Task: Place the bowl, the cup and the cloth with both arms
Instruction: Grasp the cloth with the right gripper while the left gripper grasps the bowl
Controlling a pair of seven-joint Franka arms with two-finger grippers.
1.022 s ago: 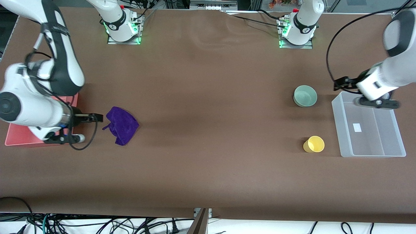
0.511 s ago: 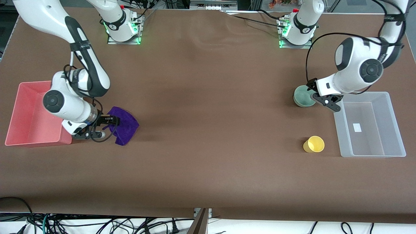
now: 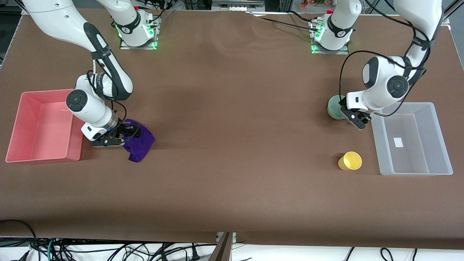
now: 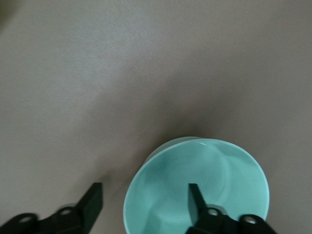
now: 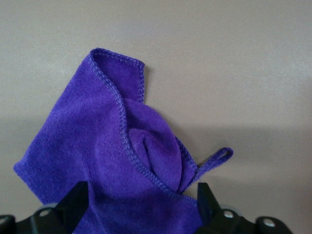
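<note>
Next, my right gripper grabs the purple cloth's fabric beside its stitched hem, to place the cloth in the pink bin.
The purple cloth (image 3: 142, 141) lies rumpled on the table beside the pink bin. My right gripper (image 3: 120, 136) is low over its edge nearest the bin, open, with a finger on either side of the fabric (image 5: 112, 141). The mint-green bowl (image 3: 333, 107) stands next to the clear bin. My left gripper (image 3: 350, 116) is open at the bowl's rim: in the left wrist view one finger (image 4: 195, 195) is inside the bowl (image 4: 214, 170) and the other (image 4: 91, 201) is outside it. The yellow cup (image 3: 350, 161) stands alone, nearer to the front camera than the bowl.
A pink bin (image 3: 21, 145) sits at the right arm's end of the table. A clear plastic bin (image 3: 411, 168) sits at the left arm's end, close to the bowl and cup. Brown table covering spreads between them.
Both arms have swung in from over their bins and come down. My right gripper has reached the cloth's edge; my left gripper has reached the bowl's rim.
</note>
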